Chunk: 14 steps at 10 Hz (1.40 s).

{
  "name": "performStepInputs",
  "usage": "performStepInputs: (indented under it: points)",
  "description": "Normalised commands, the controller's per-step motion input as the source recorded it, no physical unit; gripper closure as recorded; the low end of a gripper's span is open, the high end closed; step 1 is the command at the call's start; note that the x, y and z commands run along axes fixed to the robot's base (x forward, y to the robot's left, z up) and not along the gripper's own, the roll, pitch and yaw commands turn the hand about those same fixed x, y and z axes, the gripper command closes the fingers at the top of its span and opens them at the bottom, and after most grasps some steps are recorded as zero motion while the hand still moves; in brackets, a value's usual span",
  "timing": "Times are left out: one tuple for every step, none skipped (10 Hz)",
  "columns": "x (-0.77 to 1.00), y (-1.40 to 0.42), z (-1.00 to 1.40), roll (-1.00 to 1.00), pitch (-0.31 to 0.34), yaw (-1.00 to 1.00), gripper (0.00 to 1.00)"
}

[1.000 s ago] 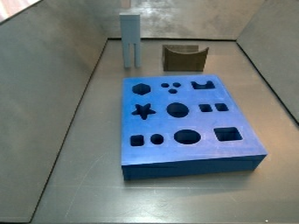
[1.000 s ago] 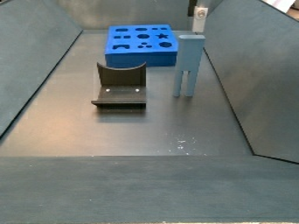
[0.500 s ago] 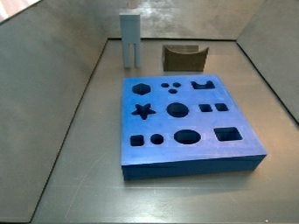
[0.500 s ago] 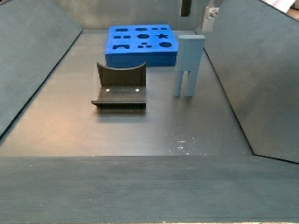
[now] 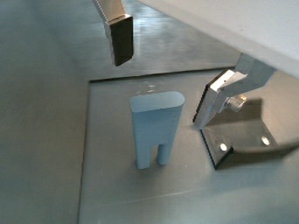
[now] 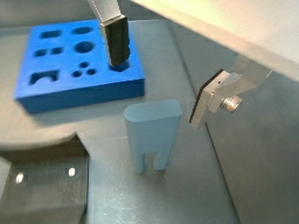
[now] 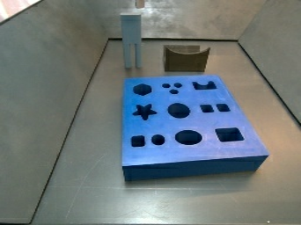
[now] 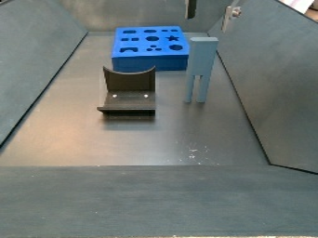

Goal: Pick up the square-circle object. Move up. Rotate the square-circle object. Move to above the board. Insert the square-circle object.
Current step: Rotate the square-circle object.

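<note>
The robot's gripper should take hold of the square-circle object next by its solid top end, which leaves the object's pegs free to go into the board (image 7: pixel 188 119).
The square-circle object (image 7: pixel 130 39) is a tall light grey-blue block that stands upright on the floor at the back, prongs down (image 8: pixel 203 70). In both wrist views it stands below the gap between the fingers (image 5: pixel 156 127) (image 6: pixel 155 136). My gripper (image 8: pixel 210 11) hangs open just above its top, touching nothing, with one finger (image 5: pixel 121 39) on each side of it (image 6: pixel 208 96). In a side view only a fingertip of the gripper (image 7: pixel 137 3) shows. The blue board (image 7: pixel 188 119) with its dark cut-outs lies flat a short way off (image 8: pixel 152 46) (image 6: pixel 76 57).
The dark fixture (image 8: pixel 126 91) stands on the floor beside the block, level with it. Grey walls slope up around the floor on all sides.
The gripper has turned above the block's top, and its tip still shows in a side view. The block, board and fixture have not moved.
</note>
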Motion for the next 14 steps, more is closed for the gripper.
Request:
performStepInputs:
  points:
    - [0.04, 0.00, -0.03, -0.01, 0.016, 1.00, 0.00]
    - [0.04, 0.00, -0.03, -0.01, 0.017, 1.00, 0.00]
    - [0.04, 0.00, -0.03, -0.01, 0.019, 1.00, 0.00]
    - [0.04, 0.00, -0.03, -0.01, 0.021, 1.00, 0.00]
    - [0.04, 0.00, -0.03, -0.01, 0.023, 1.00, 0.00]
    - [0.04, 0.00, -0.03, -0.01, 0.026, 1.00, 0.00]
    - [0.04, 0.00, -0.03, -0.02, 0.030, 1.00, 0.00]
    - [0.04, 0.00, -0.03, -0.02, 0.033, 1.00, 0.00]
    - [0.04, 0.00, -0.03, -0.03, 0.044, 1.00, 0.00]
    - [0.04, 0.00, -0.03, -0.03, 0.050, 1.00, 0.00]
    - [0.04, 0.00, -0.03, -0.03, 0.055, 0.76, 0.00]
    - [0.04, 0.00, -0.03, -0.03, 0.054, 0.53, 0.00]
    - [0.04, 0.00, -0.02, -0.03, 0.054, 0.36, 0.00]
    - [0.04, 0.00, -0.02, -0.03, 0.053, 0.23, 0.00]
